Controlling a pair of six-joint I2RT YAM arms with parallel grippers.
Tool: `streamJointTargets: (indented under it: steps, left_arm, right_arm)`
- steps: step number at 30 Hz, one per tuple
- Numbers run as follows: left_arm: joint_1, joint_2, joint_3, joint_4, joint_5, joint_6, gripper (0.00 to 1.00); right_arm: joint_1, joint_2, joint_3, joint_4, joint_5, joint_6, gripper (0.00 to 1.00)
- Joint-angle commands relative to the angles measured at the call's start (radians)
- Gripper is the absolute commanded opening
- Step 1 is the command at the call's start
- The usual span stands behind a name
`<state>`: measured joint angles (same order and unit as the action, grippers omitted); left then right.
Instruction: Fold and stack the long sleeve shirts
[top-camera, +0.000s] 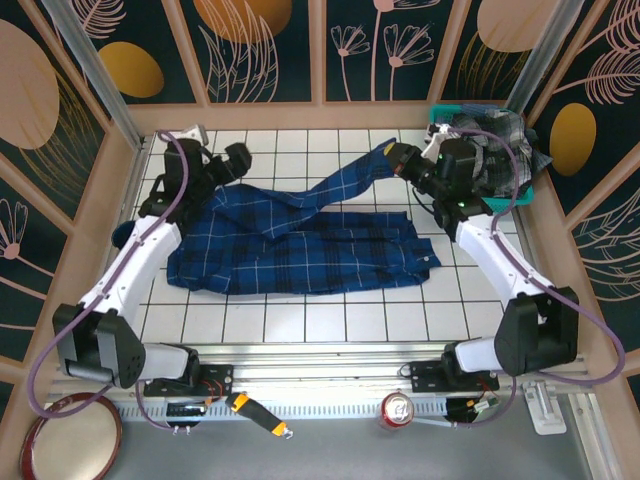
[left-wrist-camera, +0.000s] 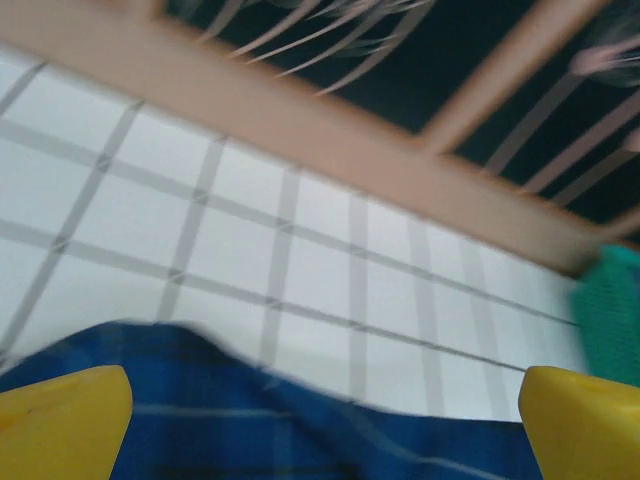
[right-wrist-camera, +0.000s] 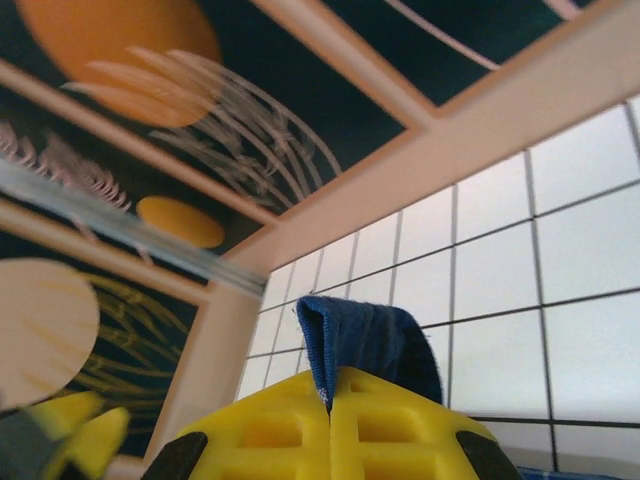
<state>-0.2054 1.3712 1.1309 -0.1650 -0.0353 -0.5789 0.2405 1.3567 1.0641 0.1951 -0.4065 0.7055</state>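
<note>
Next, my left gripper picks up the plaid shirt's back edge (top-camera: 228, 193) (left-wrist-camera: 215, 375), opposite the held cuff, to stretch it.
A navy-blue plaid long sleeve shirt (top-camera: 300, 245) lies spread across the middle of the white tiled table (top-camera: 300, 320). One sleeve (top-camera: 345, 180) stretches up toward the back right. My right gripper (top-camera: 395, 158) is shut on that sleeve's cuff (right-wrist-camera: 370, 340), which sticks up from between the closed yellow fingers (right-wrist-camera: 290, 430). My left gripper (top-camera: 238, 160) hovers over the shirt's back left edge (left-wrist-camera: 300, 440), open wide, with its fingertips (left-wrist-camera: 60, 420) far apart and nothing between them. A grey checked shirt (top-camera: 495, 140) is heaped in the teal basket (top-camera: 526, 194) at the back right.
Wooden frame walls (top-camera: 300, 115) close in the table on three sides. The teal basket (left-wrist-camera: 610, 310) sits in the back right corner. A red can (top-camera: 398, 408), an orange-handled tool (top-camera: 255, 412) and a large round cream plate with a red-brown rim (top-camera: 70, 440) lie beyond the near rail.
</note>
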Motion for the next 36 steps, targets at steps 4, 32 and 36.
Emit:
streamJointTargets:
  steps: [4, 32, 36]
  left_arm:
    - [0.063, 0.152, -0.048, -0.076, -0.091, -0.032, 0.99]
    - [0.178, 0.664, 0.245, -0.154, 0.017, 0.156, 0.56]
    - [0.178, 0.701, 0.297, -0.172, 0.007, 0.205, 0.36]
  right_arm:
    - [0.062, 0.123, 0.280, -0.086, -0.178, -0.119, 0.00]
    - [0.137, 0.090, 0.276, -0.127, -0.171, -0.200, 0.00]
    - [0.122, 0.090, 0.265, -0.112, -0.178, -0.195, 0.00]
